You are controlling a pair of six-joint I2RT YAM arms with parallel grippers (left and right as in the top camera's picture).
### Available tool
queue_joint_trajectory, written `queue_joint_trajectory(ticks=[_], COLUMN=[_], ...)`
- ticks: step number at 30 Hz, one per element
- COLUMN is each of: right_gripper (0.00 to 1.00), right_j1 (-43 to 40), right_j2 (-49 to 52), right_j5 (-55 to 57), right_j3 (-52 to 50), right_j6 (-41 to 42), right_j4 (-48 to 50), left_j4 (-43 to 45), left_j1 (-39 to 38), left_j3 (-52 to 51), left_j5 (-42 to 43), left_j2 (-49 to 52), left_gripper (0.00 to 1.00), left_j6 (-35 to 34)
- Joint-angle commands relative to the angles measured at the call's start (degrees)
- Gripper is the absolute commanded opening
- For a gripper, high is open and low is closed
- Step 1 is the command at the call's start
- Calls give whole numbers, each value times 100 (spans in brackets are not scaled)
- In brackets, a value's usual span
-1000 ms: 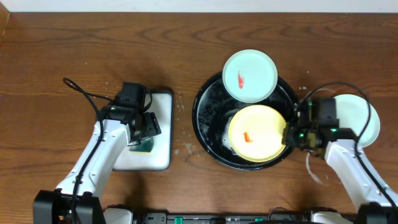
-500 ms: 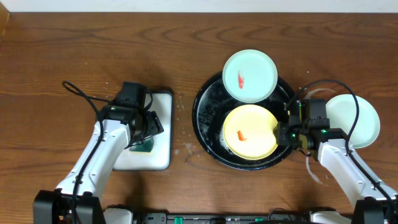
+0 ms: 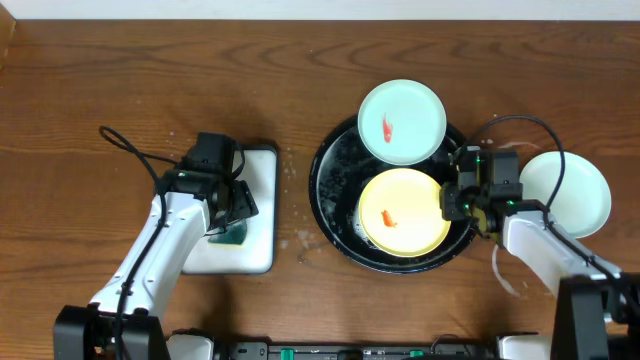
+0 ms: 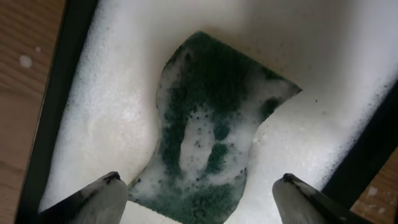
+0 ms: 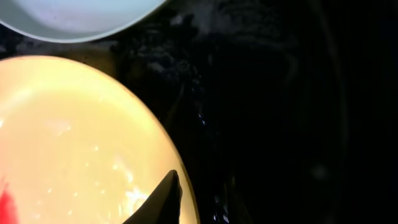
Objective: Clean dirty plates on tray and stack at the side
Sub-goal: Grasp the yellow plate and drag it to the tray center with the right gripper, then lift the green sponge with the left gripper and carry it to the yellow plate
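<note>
I will reach for the green sponge with my left gripper and grab it by its long sides. Its far end then stays free to clean the yellow plate [image 3: 402,223].
The yellow plate [image 3: 402,223], with a red smear, lies in the black tray [image 3: 325,190]. A mint plate [image 3: 401,120] with a red smear rests on the tray's far rim. A second mint plate [image 3: 570,192] lies on the table to the right. My right gripper [image 3: 452,203] is part open at the yellow plate's right rim; in the right wrist view one finger of the gripper [image 5: 199,199] lies on the yellow plate [image 5: 74,137] and the other is lost in the dark tray [image 5: 280,93]. My left gripper [image 3: 232,215] is open above the sponge.
A white dark-rimmed tray [image 3: 250,250] left of the black tray holds foam and a green sponge [image 4: 211,130], between my left gripper's fingers [image 4: 199,186]. Water drops lie on the wood between the two trays. The smeared mint plate's edge shows in the right wrist view [image 5: 74,15].
My right gripper moved left and away onto the yellow plate's rim. The yellow plate slid a little left in the tray. The left arm has not moved.
</note>
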Motion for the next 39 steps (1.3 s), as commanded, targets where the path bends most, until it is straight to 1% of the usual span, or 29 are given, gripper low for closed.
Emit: queue_joint_trajectory(ticks=[1,3,6,9,12,13,16,19,24,26,28,29,30,31,32,33,35,39], right_gripper=[24,18,1,1,1,1,1,1,1,1,1,1,1,1,1,1,1,1], right_j1=[46,46,46,46,46,46,46,46,46,48,48,48,48,48,48,48,48,48], right_j2=[223,328,422,407,385,372,286,199,149,149,149,149,149,149,149,149,149,149], right_j5=[-151,-153,-144,-61,236,269,264,341,385,389,391,391,389,389,389,389,389,389], right_j3=[22,22,22,24,24,24,24,24,24,24,24,24,24,24,24,24,24,24], right_j6=[-181,-179,-24,608,1484,1676,1823,1818,1759,1703,1665,1665,1668,1668,1668,1668,1668,1668], right_j4=[55,61,-28,-249,-522,-599,-758,-822,-850,-892,-918,-929,-935,-935,-935,-938,-944,-940], left_j4=[-33,-33,-28,-31,-31,-9,151,501,1207,1488,1683,1762,1816,1845,1867,1880,1875,1810], left_j1=[26,26,26,26,26,26,26,26,26,26,26,26,26,26,26,26,26,26], left_j3=[-15,-20,-20,-20,-22,-28,-103,-286,-719,-866,-933,-942,-942,-942,-942,-942,-940,-927], left_j5=[-133,-131,-131,-131,-131,-131,-133,-133,-131,-131,-129,-127,-125,-107,-107,-107,-107,-109], left_j2=[-20,-20,-17,-17,-17,-15,13,83,358,538,732,861,973,1062,1128,1174,1169,1029], left_gripper=[81,81,81,81,81,79,76,71,62,56,55,51,43,31,23,10,7,7], left_j6=[337,356,356,356,354,356,400,555,570,570,568,568,568,568,568,568,570,599])
